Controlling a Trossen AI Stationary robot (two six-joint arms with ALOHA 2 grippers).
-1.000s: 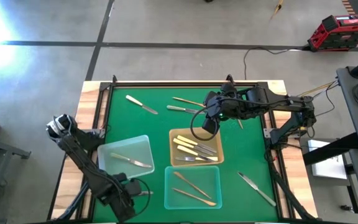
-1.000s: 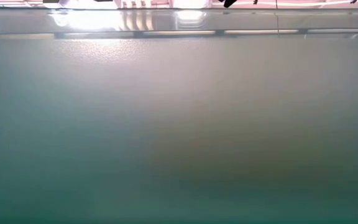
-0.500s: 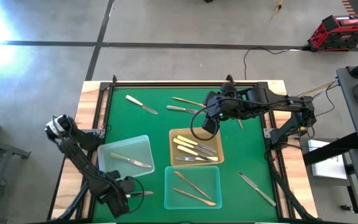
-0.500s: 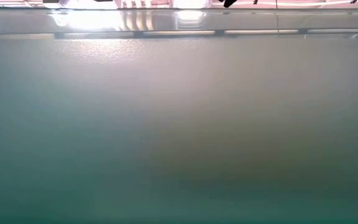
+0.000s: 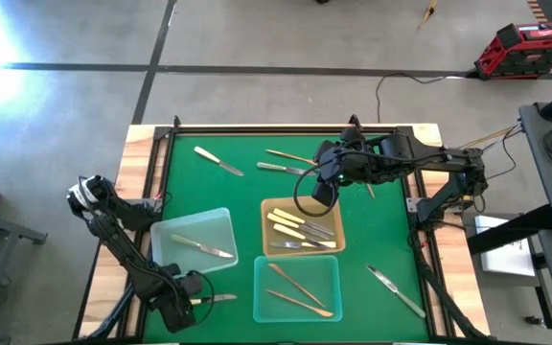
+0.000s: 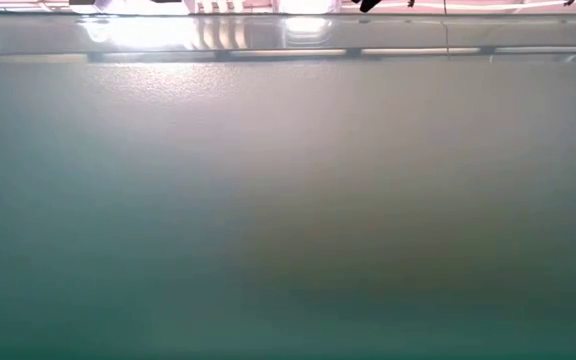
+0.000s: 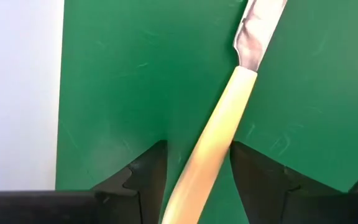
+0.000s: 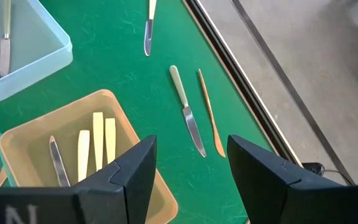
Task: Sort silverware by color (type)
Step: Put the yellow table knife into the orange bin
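The left gripper's fingertips are on both sides of the cream handle point(image 7: 211, 149), so it would hold the cream-handled knife if it closed now, and it needs to close on the knife.
A cream-handled knife point(image 7: 225, 118) lies flat on the green mat near the table's front edge point(image 5: 217, 298). My left gripper point(image 7: 197, 149) points down over its handle end, open, with one finger on each side of the handle and narrow gaps between. My right gripper point(image 5: 322, 195) hangs open over the yellow tray point(image 5: 271, 213), with nothing between its fingers point(image 8: 191, 149). More silverware lies loose at the far side: a cream-handled knife point(image 5: 218, 161), a gold piece point(image 5: 290, 155) and another knife point(image 5: 281, 168). A silver knife point(image 5: 396, 290) lies at the near right.
Three shallow trays stand mid-table. The pale clear tray point(image 5: 175, 230) holds one cream-handled knife. The yellow tray holds several cream-handled pieces. The teal tray point(image 5: 262, 287) holds two gold pieces. A raised black frame point(image 5: 257, 127) borders the mat. The low view shows only blur.
My left gripper has sunk toward the knife at the near edge and shifted a little toward the table's left edge. The knife has stayed flat on the mat.
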